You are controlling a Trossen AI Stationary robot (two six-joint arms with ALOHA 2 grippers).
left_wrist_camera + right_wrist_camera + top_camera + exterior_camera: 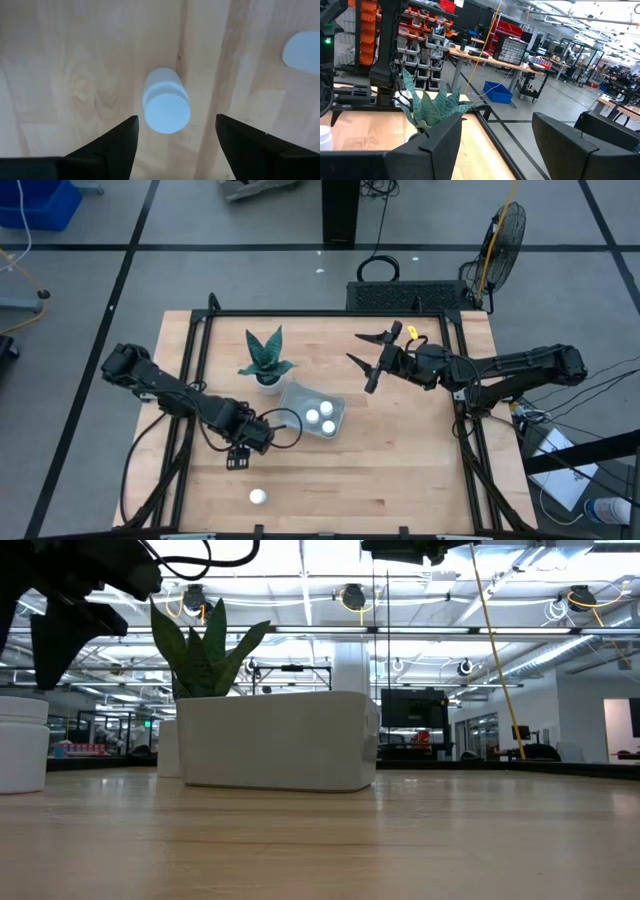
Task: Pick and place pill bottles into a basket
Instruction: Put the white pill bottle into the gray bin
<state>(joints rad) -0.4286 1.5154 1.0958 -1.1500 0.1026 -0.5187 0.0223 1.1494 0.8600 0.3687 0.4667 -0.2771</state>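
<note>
I will grab the pill bottle by its round white cap (pixel 167 113) with my left gripper next, to put the bottle in the basket.
One pill bottle (pixel 166 102), white with a round cap, stands upright on the wooden table. My left gripper (pixel 175 120) hangs above it, pointing down and open, one finger on each side, touching nothing. The high view shows this gripper (pixel 238 452) left of the basket (pixel 300 396), a pale shallow tray that holds three pill bottles (pixel 320 417). Another pill bottle (pixel 258 497) stands alone near the table's front edge. My right gripper (pixel 365 360) waits open, high over the far right of the table.
A white pot with a green spiky plant (pixel 265 360) stands just beyond the basket's far left corner. A black frame (pixel 190 380) runs along the table's edges. Bare wood lies to the right of the basket and along the front.
</note>
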